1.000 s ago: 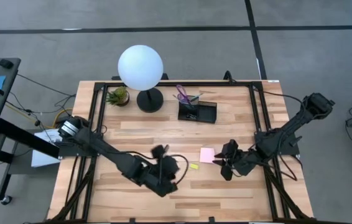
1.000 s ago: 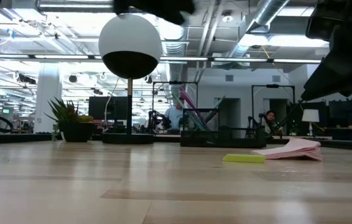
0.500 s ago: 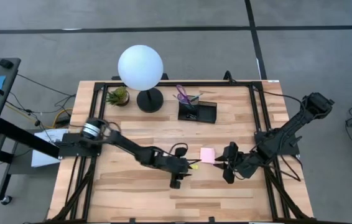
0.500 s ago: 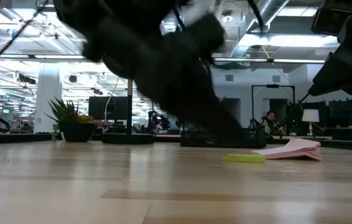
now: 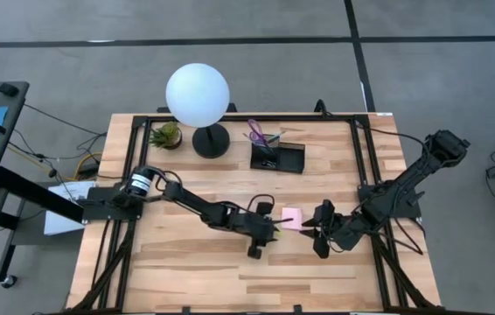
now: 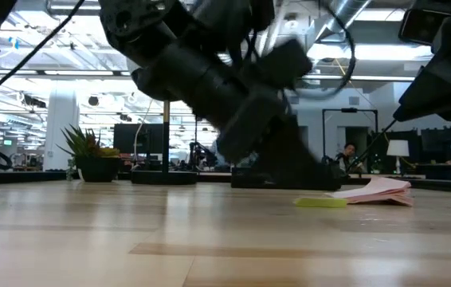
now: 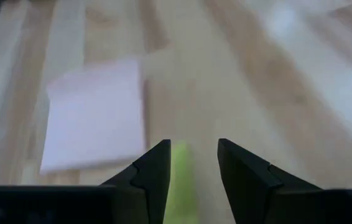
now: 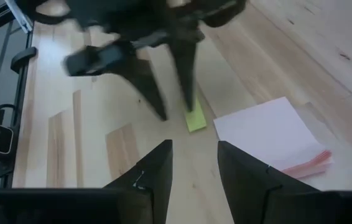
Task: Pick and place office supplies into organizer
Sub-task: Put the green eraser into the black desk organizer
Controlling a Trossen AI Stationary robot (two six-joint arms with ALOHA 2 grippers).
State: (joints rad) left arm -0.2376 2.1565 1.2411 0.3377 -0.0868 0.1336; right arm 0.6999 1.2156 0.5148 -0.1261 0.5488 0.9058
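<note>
The small yellow piece (image 5: 277,233) needs to be tidied into the black organizer (image 5: 289,157), so my left gripper should grab the piece by its long edges next.
A tiny yellow piece (image 7: 179,180) lies flat on the wooden table beside the square pink sticky pad (image 5: 292,218). My left gripper (image 5: 269,234) has come low over the piece, slanting down, open, with one finger on either side of it (image 8: 195,119). Just right of the pad my right gripper (image 5: 317,238) hovers open above the table with nothing between its fingers. The black organizer (image 5: 289,157) stands at the far middle with purple-handled scissors (image 5: 254,131) upright in its pen compartment. My left gripper straddles the yellow piece with open fingers. One fingertip (image 8: 190,107) stands right at the piece's far end; whether it touches, I cannot tell. The piece lies flat on the table.
A white globe lamp (image 5: 198,96) on a black base and a small potted plant (image 5: 166,135) stand at the far left of the organizer. Bare wood lies along the table's near edge (image 5: 230,289).
My left gripper has dropped from high above the table down to its surface and gone toward the right edge, reaching the yellow piece, with its wrist rolling on the way. Its fingers now stand around the piece.
</note>
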